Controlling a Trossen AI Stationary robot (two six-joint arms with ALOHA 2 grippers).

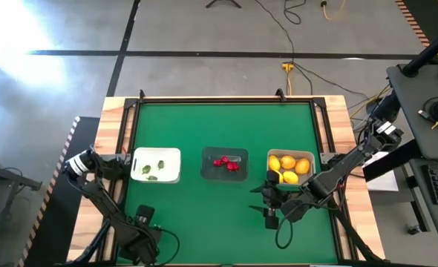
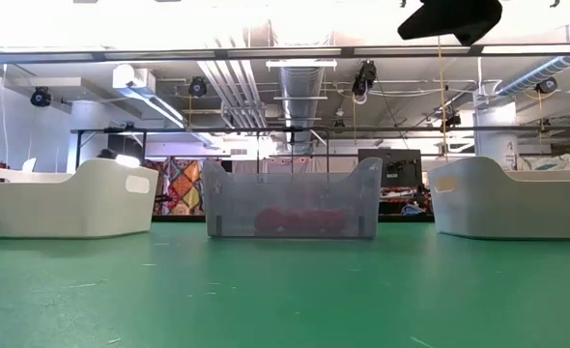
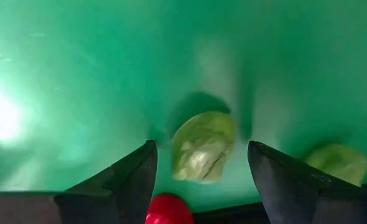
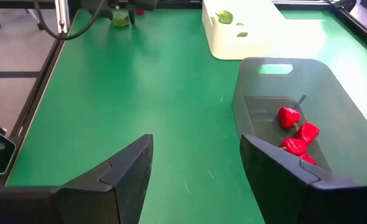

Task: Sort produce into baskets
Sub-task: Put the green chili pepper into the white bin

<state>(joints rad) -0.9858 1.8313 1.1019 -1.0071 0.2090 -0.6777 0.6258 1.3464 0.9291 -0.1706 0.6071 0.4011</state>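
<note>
I next need to take hold of the green bit by its rounded sides with my left gripper, to sort it into the white basket (image 1: 156,165).
Three baskets stand in a row across the green mat. The white one (image 1: 157,165) holds green bits (image 4: 224,17), the dark grey one (image 1: 225,165) holds red bits (image 4: 295,134), and the pale one (image 1: 289,167) holds yellow and orange fruits (image 1: 287,165). My left gripper (image 1: 142,216) is open near the table's near left. In the left wrist view its fingers stand either side of a green bit (image 3: 202,146) lying on the mat, without touching it. A second green bit (image 3: 339,162) and a red bit (image 3: 168,208) lie beside it. My right gripper (image 4: 196,168) is open and empty, near the dark basket.
The table's black frame (image 1: 226,99) and wooden border surround the mat. Cables trail from both arms near the front edge (image 1: 282,237). In the low view the three baskets (image 2: 290,198) stand side by side, with bare green mat (image 2: 285,290) in front of them.
</note>
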